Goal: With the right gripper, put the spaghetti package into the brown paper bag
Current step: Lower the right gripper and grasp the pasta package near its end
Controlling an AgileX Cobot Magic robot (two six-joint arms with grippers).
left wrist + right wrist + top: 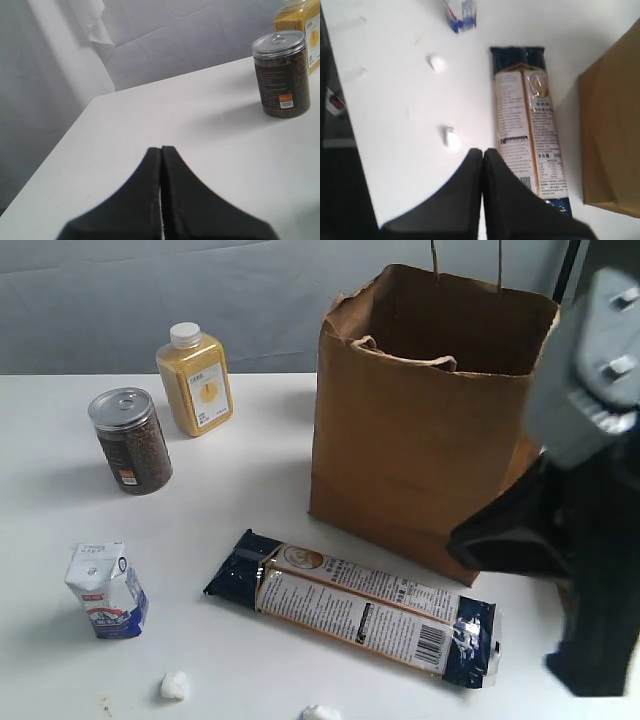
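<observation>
My right gripper needs to grab the spaghetti package's printed middle (pixel 338 588) next, beside the round logo. Then it can put the package into the brown paper bag (pixel 420 430).
The spaghetti package (pixel 355 606) lies flat on the white table in front of the brown paper bag (pixel 420 430), navy ends and tan label up. The bag stands upright with its mouth open. In the right wrist view the package (pixel 527 125) stretches away beside the bag's wall (pixel 612 140). My right gripper (pixel 483 150) is shut and empty, hovering above the table near the package's near end. In the exterior view the right arm (pixel 585 510) looms at the right edge, beside the bag. My left gripper (pixel 161 148) is shut and empty over bare table.
A dark jar with a silver lid (pixel 130 440) and a yellow bottle (pixel 195 380) stand at the back left. A small milk carton (pixel 105 590) sits at the front left. Two white lumps (pixel 174 686) (pixel 320 712) lie near the front edge.
</observation>
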